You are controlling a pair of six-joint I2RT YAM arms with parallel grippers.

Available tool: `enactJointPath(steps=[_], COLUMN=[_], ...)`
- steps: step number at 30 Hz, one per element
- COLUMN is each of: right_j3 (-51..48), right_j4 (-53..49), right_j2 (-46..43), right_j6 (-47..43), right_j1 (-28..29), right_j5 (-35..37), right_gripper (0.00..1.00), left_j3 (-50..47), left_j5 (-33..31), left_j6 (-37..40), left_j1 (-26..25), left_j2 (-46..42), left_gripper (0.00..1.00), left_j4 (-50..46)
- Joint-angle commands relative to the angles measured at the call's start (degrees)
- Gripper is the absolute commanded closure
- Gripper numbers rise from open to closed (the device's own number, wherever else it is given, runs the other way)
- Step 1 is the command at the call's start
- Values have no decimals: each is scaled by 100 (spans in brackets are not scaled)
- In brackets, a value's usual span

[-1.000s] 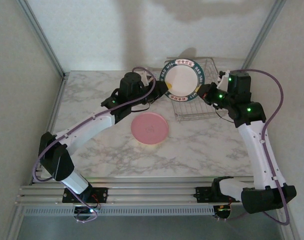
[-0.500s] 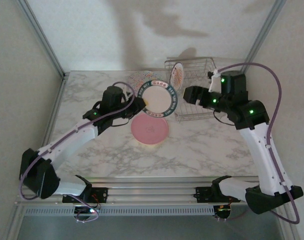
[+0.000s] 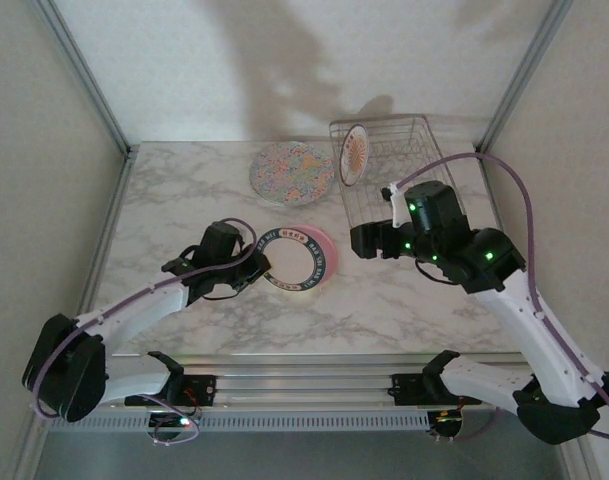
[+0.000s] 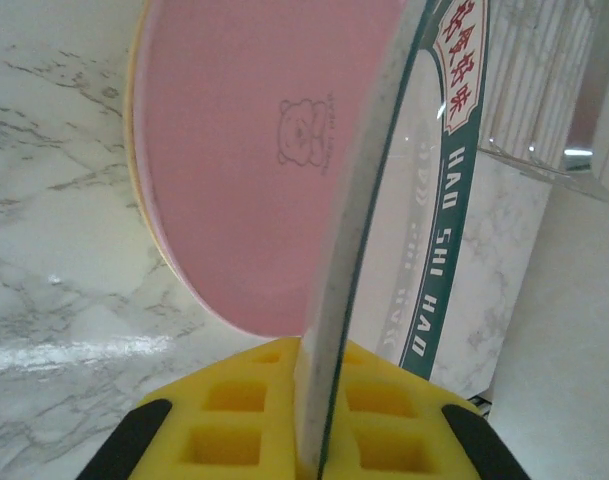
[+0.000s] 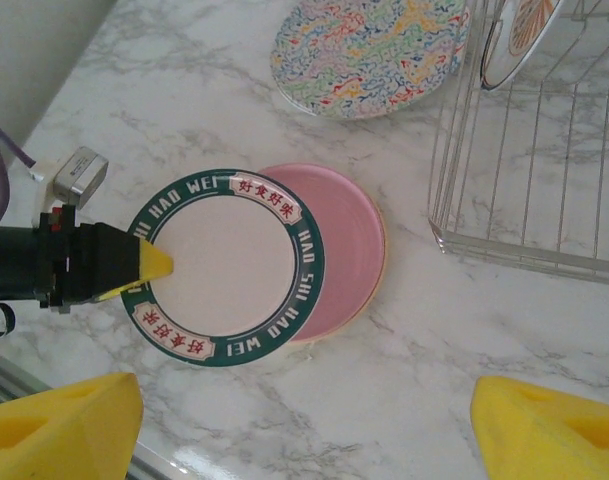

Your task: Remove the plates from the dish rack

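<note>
I need to lower the white plate about 5 cm and move it about 4 cm outward, to the pink plate's middle, before my left gripper lets go. It is still short of the middle and would end across the pink plate's rim.
My left gripper [image 3: 252, 268] is shut on the rim of a white plate with a green lettered band [image 3: 294, 262], holding it flat and partly over the plain pink plate [image 3: 329, 258] on the table. In the left wrist view the held plate [image 4: 359, 250] runs edge-on between the yellow pads [image 4: 224, 430], with the pink plate [image 4: 254, 150] beside it. My right gripper [image 5: 304, 430] is open and empty, hovering to the right of both plates [image 5: 224, 265]. A speckled multicolour plate [image 3: 292, 172] lies flat at the back. The wire dish rack [image 3: 394, 190] holds a small orange-centred plate [image 3: 353, 153] standing upright.
The rack's front wall [image 5: 504, 250] stands just right of the pink plate [image 5: 354, 235]. The speckled plate [image 5: 369, 45] lies close to the rack's left side. Walls and metal posts enclose the marble table [image 3: 414, 300] on three sides.
My left arm has carried the green-banded plate from the rack down and over the pink plate. My right gripper has let go, opened and drawn back from the rack toward the near side.
</note>
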Motion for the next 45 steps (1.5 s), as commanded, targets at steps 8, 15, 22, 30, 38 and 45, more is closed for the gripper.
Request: enactJointPath(steps=[8, 15, 22, 30, 38, 45], right_j3=[43, 36, 25, -7, 14, -2], right_j4=[196, 198, 267, 348, 388, 469], right_j2=[127, 110, 127, 146, 205, 251], right_j6=[-83, -44, 1, 63, 72, 88], right_j1=[116, 117, 121, 115, 118, 116], right_j5=[31, 44, 9, -18, 36, 103], right_gripper=[14, 14, 13, 13, 12, 11], left_j3=[65, 219, 490, 907, 1215, 1436], left_j5=[-173, -215, -193, -253, -440, -702], left_j6=[-31, -14, 21, 216, 430, 628], left_j1=[43, 43, 43, -10, -27, -27], left_j2=[791, 1212, 1551, 1802, 1784, 1715], left_gripper=[100, 100, 100, 81, 56, 49], left_j4=[701, 767, 727, 304, -338, -976])
